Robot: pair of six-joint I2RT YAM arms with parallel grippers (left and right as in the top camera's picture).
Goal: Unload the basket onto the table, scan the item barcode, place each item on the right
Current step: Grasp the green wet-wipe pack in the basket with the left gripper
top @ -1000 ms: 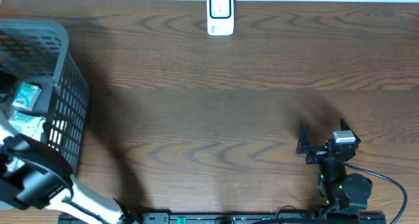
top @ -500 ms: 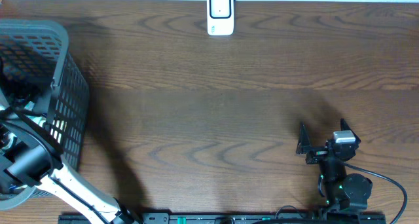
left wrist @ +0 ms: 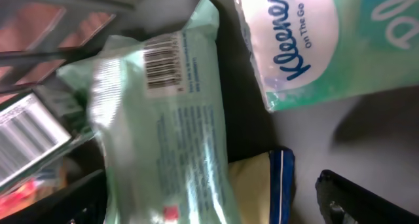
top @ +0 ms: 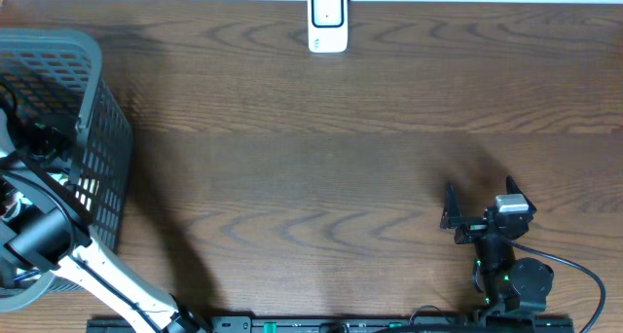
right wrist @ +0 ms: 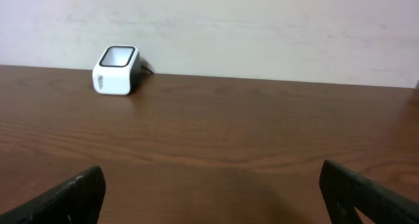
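My left gripper grabs the wipes pack (left wrist: 170,132) across its sides next, away from the barcode end, to keep the barcode uncovered for the scanner.
My left gripper (left wrist: 213,207) is down inside the grey basket (top: 97,129), open. Its dark fingers (left wrist: 357,198) stand on either side of a pale green wipes pack (left wrist: 170,132) without closing on it. The pack lies with its barcode (left wrist: 162,63) facing up. A Kleenex tissue pack (left wrist: 314,40) lies beside it, and a yellow item with a blue edge (left wrist: 262,185) lies underneath. The white barcode scanner (top: 328,21) stands at the table's far edge, also in the right wrist view as scanner (right wrist: 116,70). My right gripper (top: 479,202) rests open near the front right, holding nothing.
The basket fills the table's left end, and my left arm (top: 44,236) reaches over its front rim. Another package with a barcode label (left wrist: 26,142) sits by the basket wall. A pale wall (right wrist: 262,27) rises behind the scanner.
My left arm has swung forward and down into the basket, now covering the green packs that showed a second ago. The right arm has not moved.
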